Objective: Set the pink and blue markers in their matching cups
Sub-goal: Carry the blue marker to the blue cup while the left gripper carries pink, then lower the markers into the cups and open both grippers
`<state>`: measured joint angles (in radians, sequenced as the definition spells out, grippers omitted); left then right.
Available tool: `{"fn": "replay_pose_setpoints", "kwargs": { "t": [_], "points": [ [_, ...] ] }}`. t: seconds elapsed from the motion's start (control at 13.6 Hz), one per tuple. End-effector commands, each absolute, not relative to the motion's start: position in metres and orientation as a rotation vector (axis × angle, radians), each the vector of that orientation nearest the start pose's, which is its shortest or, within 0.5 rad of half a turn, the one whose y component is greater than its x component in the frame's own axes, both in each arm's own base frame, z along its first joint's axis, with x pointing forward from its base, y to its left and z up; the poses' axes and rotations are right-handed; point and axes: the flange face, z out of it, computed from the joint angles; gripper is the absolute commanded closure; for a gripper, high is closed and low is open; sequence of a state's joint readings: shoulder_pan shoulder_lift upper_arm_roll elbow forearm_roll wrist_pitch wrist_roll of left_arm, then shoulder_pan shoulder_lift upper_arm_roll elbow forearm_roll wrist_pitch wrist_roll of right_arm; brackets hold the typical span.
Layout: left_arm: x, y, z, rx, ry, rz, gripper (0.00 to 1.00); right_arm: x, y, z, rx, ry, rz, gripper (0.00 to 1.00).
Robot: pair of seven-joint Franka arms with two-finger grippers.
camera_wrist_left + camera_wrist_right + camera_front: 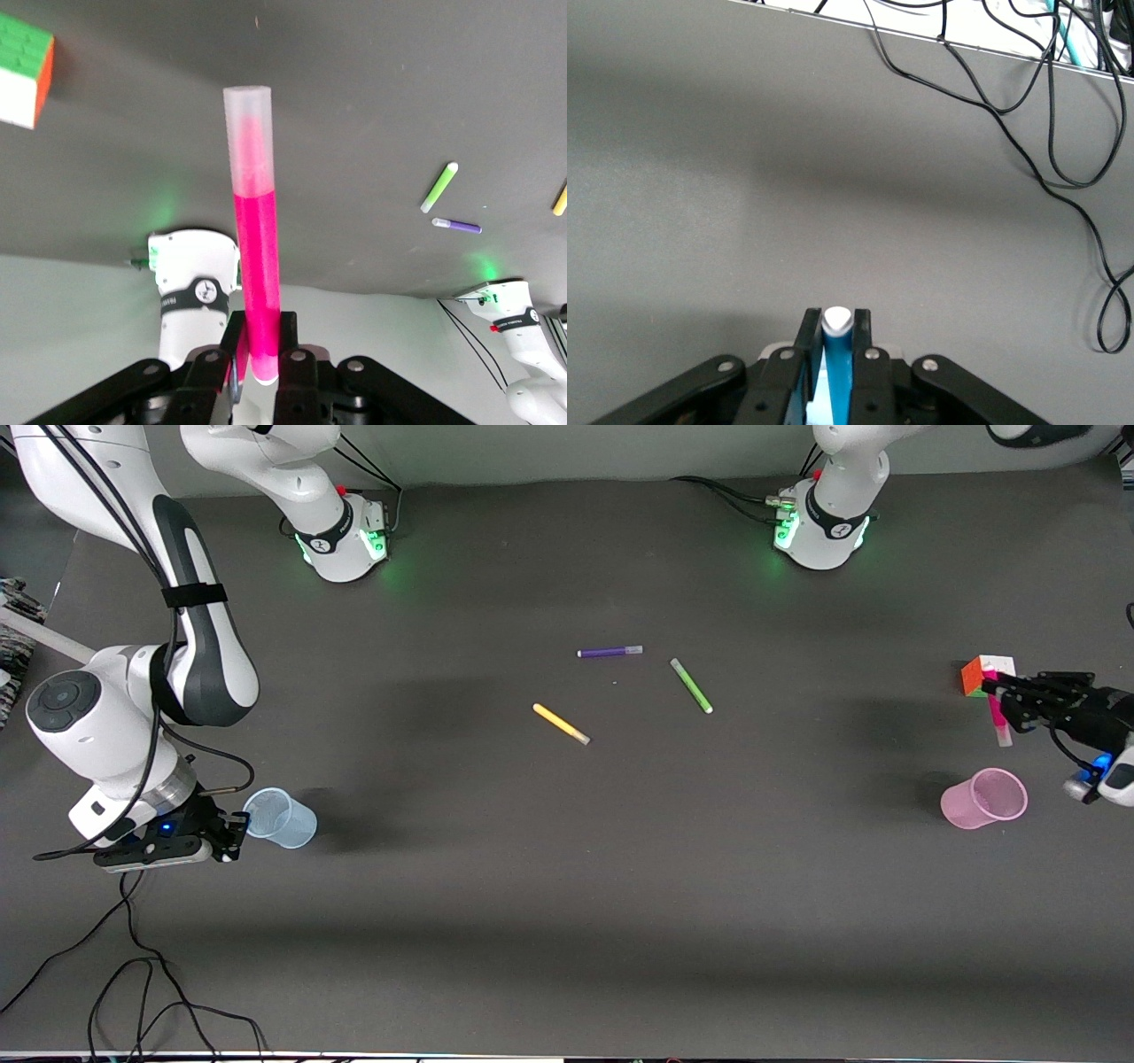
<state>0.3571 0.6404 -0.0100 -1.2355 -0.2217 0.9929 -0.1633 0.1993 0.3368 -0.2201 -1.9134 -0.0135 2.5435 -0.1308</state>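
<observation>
The pink marker's pale cap (1003, 737) hangs short of the pale pink cup's opening (999, 794), so it's too early to let go. My left gripper should keep hold of the pink marker, move about 7 cm across toward that cup and lower about 11 cm first.
My left gripper (994, 689) is shut on the pink marker (999, 722), held in the air next to the cube and over the table just farther from the front camera than the pale pink cup (983, 799). In the left wrist view the pink marker (253, 239) sticks out from between the fingers of the left gripper (260, 329), pale cap outward. My right gripper (232, 834) sits right beside the pale blue cup (282, 818). In the right wrist view this gripper (837, 320) is shut on the blue marker (837, 367), white tip showing. The front view hides the blue marker.
A purple marker (609, 652), a green marker (691, 685) and a yellow marker (561, 724) lie mid-table. A colour cube (986, 673) stands by the left gripper. Loose cables (133, 974) lie at the front edge near the right arm.
</observation>
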Motion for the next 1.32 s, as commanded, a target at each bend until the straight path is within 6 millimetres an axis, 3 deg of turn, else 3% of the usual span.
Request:
{"fn": "replay_pose_setpoints", "kwargs": {
  "t": [0.0,0.22,0.66,0.73,0.81,1.03,1.25],
  "points": [
    [0.610,0.209,0.353,-3.126,-0.628,1.409,1.00,0.646,0.004,0.348,-3.192,-0.179,-0.512,1.00],
    [0.610,0.238,0.317,-3.197,-0.599,1.382,1.00,0.638,0.004,0.334,-3.180,-0.184,-0.578,1.00],
    [0.612,0.244,0.287,-3.214,-0.613,1.391,1.00,0.631,0.005,0.325,-3.175,-0.184,-0.585,0.99],
    [0.615,0.245,0.282,-3.219,-0.619,1.370,1.00,0.631,0.005,0.324,-3.176,-0.184,-0.583,0.40],
    [0.618,0.248,0.282,-3.233,-0.629,1.323,1.00,0.631,0.005,0.323,-3.177,-0.184,-0.578,0.01],
    [0.622,0.250,0.277,-3.248,-0.637,1.269,1.00,0.632,0.007,0.327,-3.174,-0.185,-0.580,0.00],
    [0.624,0.249,0.269,-3.262,-0.630,1.247,1.00,0.633,0.022,0.341,-3.157,-0.215,-0.582,0.00]
  ]
}}
